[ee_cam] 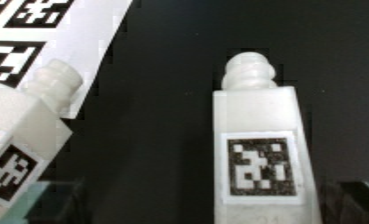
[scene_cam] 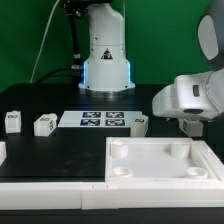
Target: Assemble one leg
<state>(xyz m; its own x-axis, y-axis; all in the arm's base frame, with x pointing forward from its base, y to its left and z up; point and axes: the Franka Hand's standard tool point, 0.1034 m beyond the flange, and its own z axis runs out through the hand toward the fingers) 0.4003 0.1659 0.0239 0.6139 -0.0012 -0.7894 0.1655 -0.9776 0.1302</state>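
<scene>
My gripper grabs the white leg (ee_cam: pixel 255 140) by its square body with the black-and-white tag (ee_cam: pixel 263 168) next, to assemble the leg.
In the wrist view a white leg (ee_cam: pixel 255 140) with a knobbed tip and a black-and-white tag lies on the black table. It sits between my two fingertips (ee_cam: pixel 24 205), which show at the frame's corners, wide apart and not touching it. My gripper (ee_cam: pixel 195 208) is open and empty. A second leg (ee_cam: pixel 24 125) lies beside the marker board (ee_cam: pixel 48 35). In the exterior view my gripper (scene_cam: pixel 190 125) hangs low at the right, behind the white tray (scene_cam: pixel 150 182). The leg beneath the gripper still shows there.
In the exterior view, the marker board (scene_cam: pixel 100 120) lies at the table's middle, with one leg (scene_cam: pixel 138 122) at its right end and two more (scene_cam: pixel 44 124) (scene_cam: pixel 12 122) to its left. The robot base (scene_cam: pixel 106 60) stands behind. Another white part (scene_cam: pixel 2 150) shows at the left edge.
</scene>
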